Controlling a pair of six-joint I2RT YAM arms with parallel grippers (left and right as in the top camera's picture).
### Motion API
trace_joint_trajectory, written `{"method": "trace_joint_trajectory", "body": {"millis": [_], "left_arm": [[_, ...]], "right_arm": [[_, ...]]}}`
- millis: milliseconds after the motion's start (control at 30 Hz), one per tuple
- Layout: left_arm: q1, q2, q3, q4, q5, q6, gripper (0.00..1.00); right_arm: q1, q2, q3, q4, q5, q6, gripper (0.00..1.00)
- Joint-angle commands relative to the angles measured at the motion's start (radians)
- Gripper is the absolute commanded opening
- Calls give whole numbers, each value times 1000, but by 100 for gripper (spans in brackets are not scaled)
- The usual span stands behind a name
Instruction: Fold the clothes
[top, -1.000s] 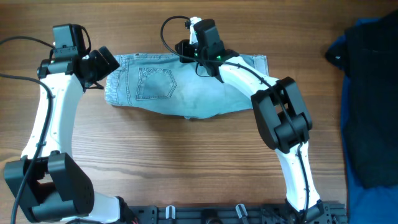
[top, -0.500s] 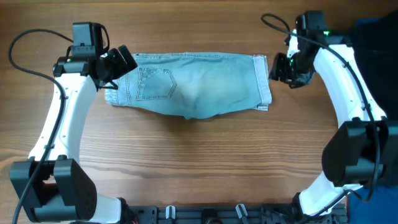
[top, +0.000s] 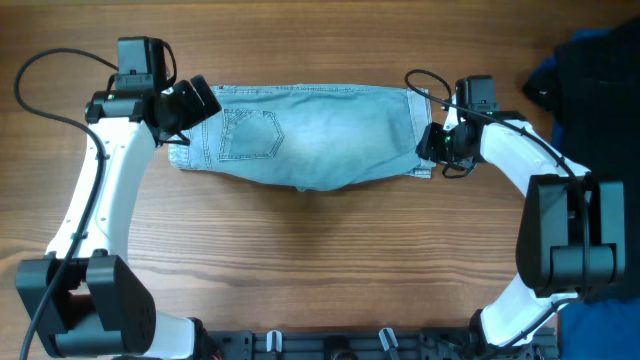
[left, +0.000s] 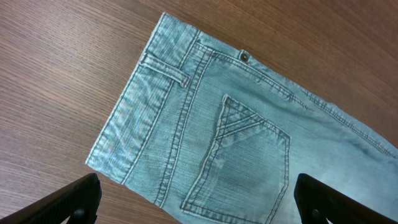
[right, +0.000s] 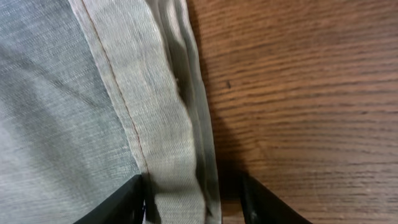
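My right gripper grips the jeans (top: 310, 135) by all stacked hem layers together next, to fold them toward the waistband.
The clothes, pale light-blue jeans (top: 310, 135), lie folded in a long band across the far middle of the table. Their waistband and back pocket (left: 236, 143) fill the left wrist view. My left gripper (top: 192, 103) hovers above that waistband end, open wide (left: 199, 202) with nothing between its fingers. At the other end, my right gripper (top: 433, 150) sits low on the stacked hems (right: 168, 112). It is open (right: 193, 199) and straddles the hem edge: one finger is against the cloth, while the other stands apart over bare wood.
A dark garment (top: 600, 170) lies piled at the table's right edge over a bright blue cloth (top: 590, 335). A black cable (top: 420, 80) loops beside the right wrist. Bare wood lies in front of the jeans.
My right arm swung from above the jeans' far middle out to the right, then came down onto the hem end with its jaws wider. The left arm shifted slightly right, then held still.
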Motion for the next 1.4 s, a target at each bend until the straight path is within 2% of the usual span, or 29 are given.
{"method": "trace_joint_trajectory", "body": {"millis": [0, 67, 133, 200, 233, 300, 333, 400, 433, 467, 533, 567, 633, 700, 833, 933, 1033, 1233, 1367], "left_arm": [[0, -23, 2, -4, 5, 5, 100], [0, -23, 2, -4, 5, 5, 100], [0, -23, 2, -4, 5, 5, 100], [0, -23, 2, -11, 5, 5, 100], [0, -23, 2, -12, 6, 5, 100], [-1, -23, 2, -11, 14, 5, 100], [-7, -23, 2, -7, 49, 5, 100], [-56, -21, 2, 12, 137, 5, 79], [-84, -18, 2, 13, 140, 5, 63], [-120, -13, 2, 14, 140, 5, 41], [-212, 24, 2, 22, 140, 0, 9], [-248, 50, 2, 31, 140, -3, 6], [-289, 93, 2, 42, 146, -14, 6], [-325, 137, 2, 68, 233, -15, 7], [-335, 140, 2, 105, 261, -34, 9], [-335, 142, 2, 141, 334, -43, 9], [-354, 159, 2, 177, 380, -87, 8], [-461, 279, 2, 216, 466, -90, 8], [-494, 327, 2, 143, 465, -89, 4]], "right_arm": [[35, 11, -36, 26, -19, 27, 49], [60, 11, -36, 37, -19, 28, 49], [85, 11, -36, 42, -6, 32, 41], [106, 11, -36, 32, 106, 63, 36], [106, 11, -36, 26, 142, 77, 32], [104, 11, -36, 30, 192, 78, 8], [102, 11, -36, 39, 196, 77, 4], [102, 11, -36, 42, 196, 76, 4], [102, 11, -36, 42, 195, 77, 4], [102, 11, -35, 42, 187, 77, 4], [100, -2, -14, 40, 181, 35, 4], [100, -16, 3, 32, 181, -5, 4], [98, -50, 43, -7, 182, -27, 4], [98, -124, 65, -19, 181, -29, 4], [71, -261, 65, -35, 181, -84, 4], [40, -346, 65, -62, 167, -128, 4], [35, -367, 65, -61, 127, -168, 4], [35, -368, 65, -63, 90, -212, 4], [35, -368, 65, -64, 90, -211, 4]]}}
